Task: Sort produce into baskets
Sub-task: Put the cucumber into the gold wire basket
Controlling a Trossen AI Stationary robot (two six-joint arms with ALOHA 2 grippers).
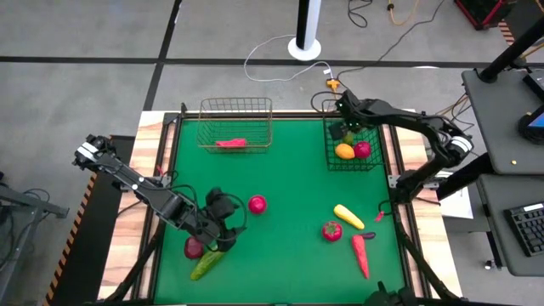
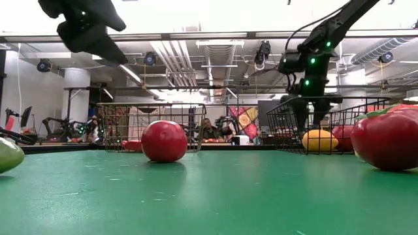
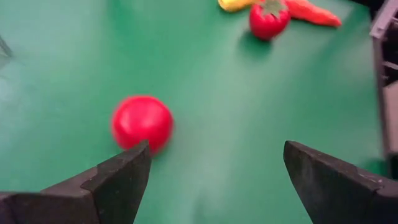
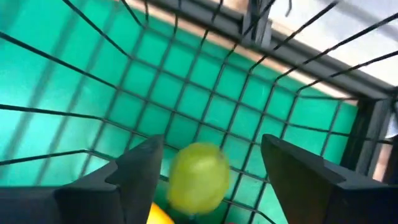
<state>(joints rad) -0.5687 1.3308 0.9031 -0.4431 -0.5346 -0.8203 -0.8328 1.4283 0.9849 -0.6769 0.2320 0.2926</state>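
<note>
My left gripper is going to pick up the green cucumber point(image 1: 206, 263) by its long sides next, to sort it into the tan basket point(image 1: 204, 127).
My left gripper point(image 1: 226, 219) point(image 3: 217, 168) hangs open above the green mat, just left of a red round fruit point(image 1: 257, 204) point(image 3: 142, 122) that rests on the mat. A green cucumber point(image 1: 206, 263) and a dark-red fruit point(image 1: 194, 247) lie near the gripper's front side. My right gripper point(image 1: 346, 127) point(image 4: 211, 146) stands open over the black wire basket point(image 1: 374, 161). A lime point(image 4: 199, 176) shows blurred between its fingers, with a clear gap to one of them. A lemon point(image 1: 344, 151) and a pink fruit point(image 1: 362, 150) lie in that basket. The tan basket point(image 1: 204, 127) holds a red chili point(image 1: 231, 143).
On the right of the mat lie a long yellow piece point(image 1: 348, 216), a red fruit with a green top point(image 1: 332, 230) and a red chili point(image 1: 361, 255). The two baskets stand along the far edge. Open mat stretches between the two arms.
</note>
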